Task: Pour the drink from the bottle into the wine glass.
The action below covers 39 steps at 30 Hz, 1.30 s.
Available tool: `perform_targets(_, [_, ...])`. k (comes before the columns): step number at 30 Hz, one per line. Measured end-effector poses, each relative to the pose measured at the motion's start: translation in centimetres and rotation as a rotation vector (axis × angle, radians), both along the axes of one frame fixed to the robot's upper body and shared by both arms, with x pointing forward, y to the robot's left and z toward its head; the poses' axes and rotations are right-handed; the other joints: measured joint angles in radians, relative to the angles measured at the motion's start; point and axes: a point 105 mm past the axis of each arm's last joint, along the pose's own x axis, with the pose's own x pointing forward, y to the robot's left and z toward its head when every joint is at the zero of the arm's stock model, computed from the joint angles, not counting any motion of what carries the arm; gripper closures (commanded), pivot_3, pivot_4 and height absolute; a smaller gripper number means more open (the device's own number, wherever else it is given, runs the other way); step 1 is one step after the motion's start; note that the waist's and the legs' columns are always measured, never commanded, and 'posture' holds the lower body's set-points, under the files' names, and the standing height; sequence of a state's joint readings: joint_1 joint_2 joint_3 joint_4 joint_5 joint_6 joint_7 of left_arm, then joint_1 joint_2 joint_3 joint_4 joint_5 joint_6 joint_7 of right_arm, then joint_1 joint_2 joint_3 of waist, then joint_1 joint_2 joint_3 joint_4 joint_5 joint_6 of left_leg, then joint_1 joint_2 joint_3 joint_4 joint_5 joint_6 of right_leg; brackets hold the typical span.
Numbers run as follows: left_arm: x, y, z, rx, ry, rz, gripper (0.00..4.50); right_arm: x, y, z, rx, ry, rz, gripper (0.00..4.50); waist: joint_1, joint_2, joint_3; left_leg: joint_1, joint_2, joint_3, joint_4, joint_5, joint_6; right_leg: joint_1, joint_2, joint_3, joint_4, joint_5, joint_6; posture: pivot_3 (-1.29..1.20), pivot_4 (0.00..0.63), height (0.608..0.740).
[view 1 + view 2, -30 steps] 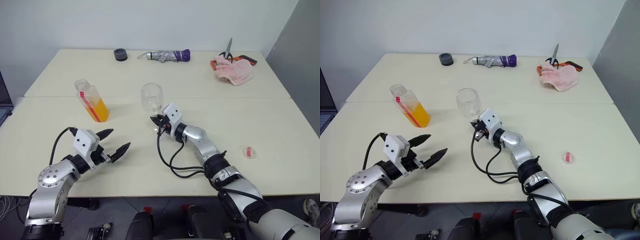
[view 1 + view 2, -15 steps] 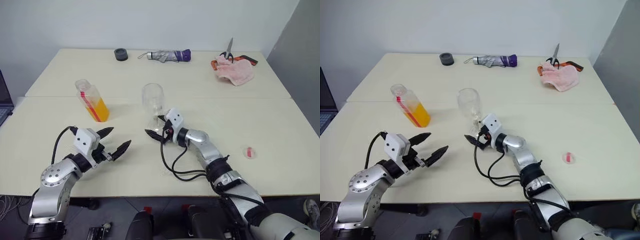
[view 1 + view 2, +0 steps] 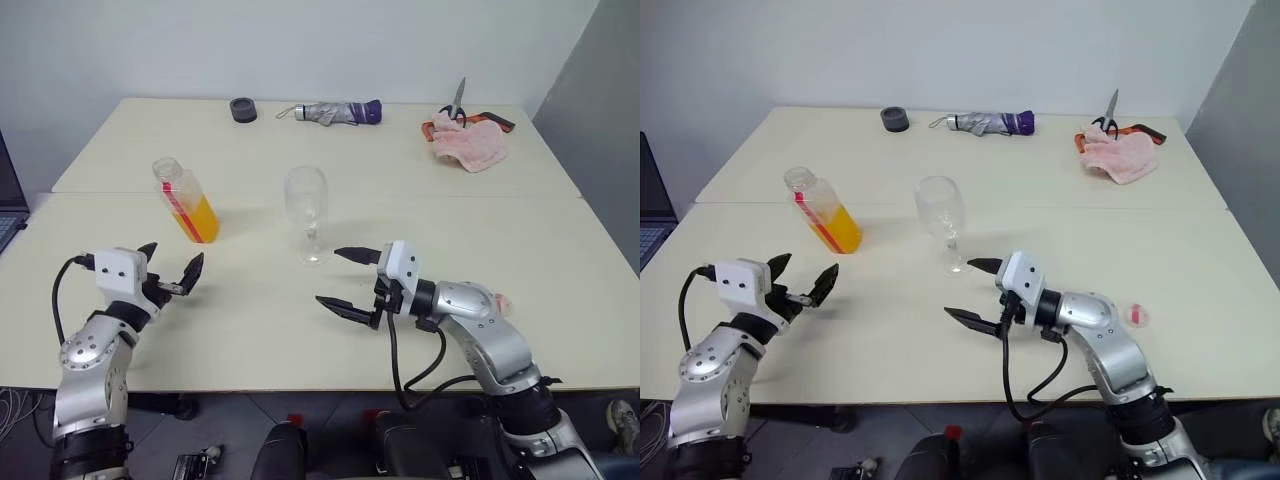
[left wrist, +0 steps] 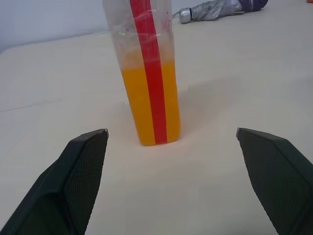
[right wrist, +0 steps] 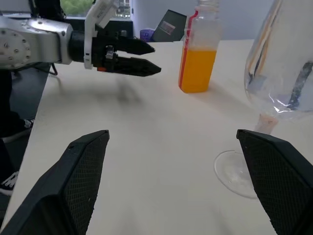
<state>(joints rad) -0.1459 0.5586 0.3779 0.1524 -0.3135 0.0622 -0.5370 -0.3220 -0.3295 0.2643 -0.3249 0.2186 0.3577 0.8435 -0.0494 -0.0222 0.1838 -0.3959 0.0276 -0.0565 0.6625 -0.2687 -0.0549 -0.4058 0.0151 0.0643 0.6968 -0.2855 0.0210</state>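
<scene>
My left gripper grips the bottle upright by the flat sides of its body point(image 3: 188, 200) next, since the bottle stands uncapped with orange drink point(image 3: 202, 222) inside.
The bottle point(image 3: 185, 203) stands uncapped on the left of the table, its lower half filled with the orange drink point(image 3: 202, 222). In the left wrist view the bottle point(image 4: 149, 83) stands straight ahead, a short way beyond the two spread fingers point(image 4: 73, 181). My left gripper point(image 3: 175, 255) is open and empty, just in front of the bottle. The empty wine glass point(image 3: 306, 205) stands upright at the table's middle. My right gripper point(image 3: 330, 276) is open and empty, in front of the glass and to its right, apart from it. From the right wrist, the glass point(image 5: 281, 73) looms close.
A folded umbrella point(image 3: 330, 110), a black tape roll point(image 3: 241, 108), a pink cloth point(image 3: 465, 138) and scissors point(image 3: 457, 100) lie along the far edge. A small pink-red cap point(image 3: 1137, 316) lies on the table to the right of my right arm. A seam crosses the table behind the glass.
My right gripper opened off the wine glass's stem and drew back toward the front edge; the glass stayed standing. My left gripper swung left and now faces the bottle.
</scene>
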Motion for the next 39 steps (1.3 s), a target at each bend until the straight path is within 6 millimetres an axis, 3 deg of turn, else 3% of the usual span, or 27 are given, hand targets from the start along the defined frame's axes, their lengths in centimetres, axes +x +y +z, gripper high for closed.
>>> perform_targets(7, [2.4, 0.4, 2.4, -0.008, -0.048, 0.003, 0.00, -0.7, 0.5, 0.1, -0.021, -0.002, 0.022, 0.05, 0.002, 0.000, 0.000, 0.000, 0.000, 0.000, 0.000, 0.000, 0.000, 0.000, 0.000, 0.000, 0.000, 0.000, 0.000, 0.00, 0.150, 0.740])
perform_targets(23, [5.7, 0.1, 3.5, -0.036, -0.018, -0.030, 0.00, -0.4, 0.5, 0.5, -0.020, -0.021, -0.001, 0.05, 0.004, 0.000, 0.000, -0.001, -0.001, 0.000, 0.000, 0.000, 0.000, 0.000, 0.000, -0.001, 0.000, 0.000, 0.000, 0.00, 0.150, 0.740])
perform_targets(26, [6.1, 0.3, 3.4, -0.051, -0.012, -0.023, 0.60, -0.3, 0.4, 0.5, -0.020, -0.023, -0.004, 0.00, 0.004, 0.000, 0.000, -0.001, -0.001, 0.000, 0.000, 0.000, 0.000, 0.000, 0.000, -0.001, 0.000, 0.000, 0.000, 0.00, 0.150, 0.740])
perform_targets(32, [6.7, 0.4, 3.5, -0.072, -0.012, -0.025, 2.44, -0.1, 0.4, 0.8, -0.015, -0.036, -0.018, 0.00, 0.004, 0.000, 0.000, -0.001, -0.001, 0.000, 0.000, 0.000, 0.000, 0.000, 0.000, -0.001, 0.000, 0.000, 0.000, 0.00, 0.150, 0.740])
perform_targets(35, [6.8, 0.4, 3.6, -0.076, -0.016, -0.030, 2.79, -0.1, 0.4, 0.8, -0.015, -0.041, -0.022, 0.00, 0.005, 0.000, 0.000, -0.001, -0.001, 0.000, 0.000, 0.000, 0.000, 0.000, 0.000, -0.001, 0.000, 0.000, 0.000, 0.00, 0.150, 0.740])
perform_targets(39, [6.9, 0.2, 3.6, -0.074, -0.016, -0.043, 2.82, 0.2, 0.0, 0.9, -0.020, -0.047, -0.044, 0.00, 0.005, 0.000, 0.000, -0.001, -0.001, 0.000, 0.000, 0.000, 0.000, 0.000, 0.000, -0.001, 0.000, 0.000, 0.000, 0.00, 0.150, 0.740])
